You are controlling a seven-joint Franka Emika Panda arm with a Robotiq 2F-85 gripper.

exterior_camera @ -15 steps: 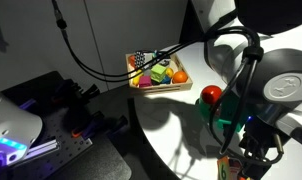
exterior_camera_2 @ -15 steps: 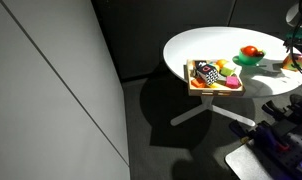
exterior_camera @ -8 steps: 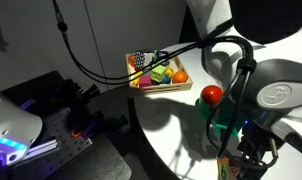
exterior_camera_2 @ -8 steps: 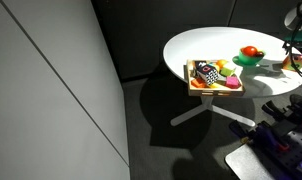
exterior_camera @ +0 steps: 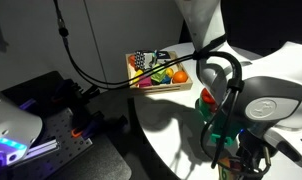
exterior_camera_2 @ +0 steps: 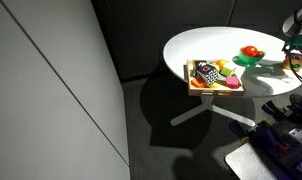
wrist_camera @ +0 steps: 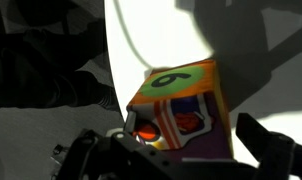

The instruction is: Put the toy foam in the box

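Note:
I should close past the toy foam's green top, beside its printed side.
The toy foam [wrist_camera: 181, 95] fills the wrist view: a boxy block with a green top, orange edge and purple printed side, standing on the white table [wrist_camera: 161, 40]. My gripper [wrist_camera: 196, 145] is open, with a dark finger on each side of the block and a gap at the right finger. In both exterior views the gripper [exterior_camera: 239, 160] [exterior_camera_2: 296, 55] is low at the table's edge, next to the green bowl [exterior_camera: 219, 118]. The box [exterior_camera: 159, 72] [exterior_camera_2: 215, 77], a light-wood tray holding toy fruits, sits across the table.
The green bowl [exterior_camera_2: 249, 59] holds a red toy fruit [exterior_camera_2: 250, 51]. The arm's cable [exterior_camera: 111, 75] loops over the tray side. The table edge is close beside the block. Dark equipment [exterior_camera: 61, 110] stands below the table.
The arm has lowered and shifted over the block beside the green bowl. The tray and bowl have not moved.

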